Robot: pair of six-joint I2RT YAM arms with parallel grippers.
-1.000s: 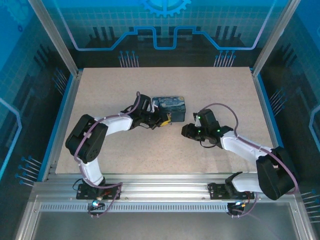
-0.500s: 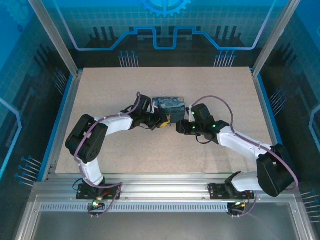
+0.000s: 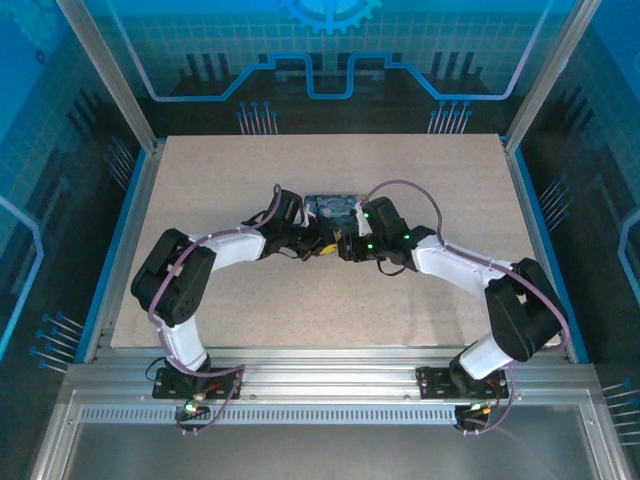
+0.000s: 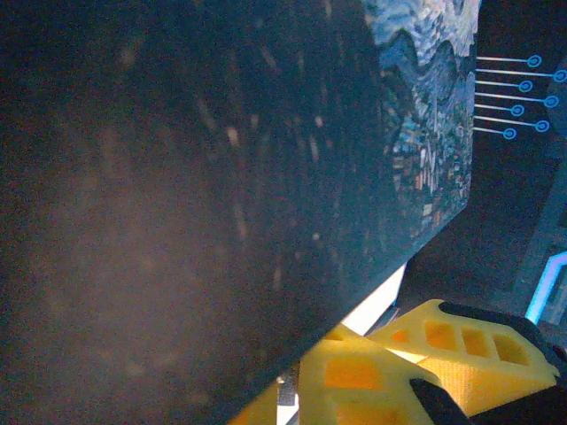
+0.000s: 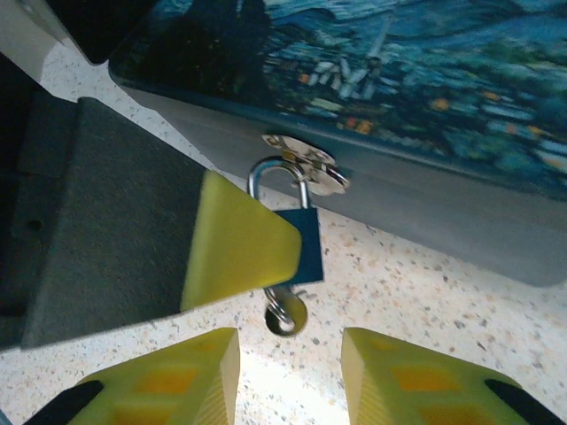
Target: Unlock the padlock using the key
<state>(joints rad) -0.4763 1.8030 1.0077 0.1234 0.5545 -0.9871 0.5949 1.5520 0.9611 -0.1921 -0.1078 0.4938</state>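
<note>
The right gripper grabs the key by its head point(image 5: 287, 313) sticking out of the padlock's bottom next, to turn the key and unlock the padlock point(image 5: 307, 241).
A small blue padlock point(image 5: 307, 241) hangs from the metal hasp point(image 5: 301, 168) on the front of the painted box point(image 3: 335, 207). Its key point(image 5: 285, 315) sticks out of the lock's underside. My left gripper point(image 3: 325, 243) is shut on the padlock; one yellow finger point(image 5: 235, 243) covers the lock's left half. In the left wrist view a sliver of metal point(image 4: 285, 390) sits in the narrow gap of the left gripper point(image 4: 291, 394). My right gripper point(image 5: 291, 367) is open just short of the key, one finger on either side of it and touching nothing. From above, the right gripper point(image 3: 345, 246) faces the left one.
The box's dark side wall point(image 4: 177, 195) stands close to the left wrist camera. Bare speckled tabletop point(image 3: 330, 310) lies in front of the box, with more on both sides. Aluminium frame posts point(image 3: 110, 75) and blue walls ring the table.
My right arm has swung left across the table and brought its open gripper up to the padlock and key. The left arm and the box have stayed put.
</note>
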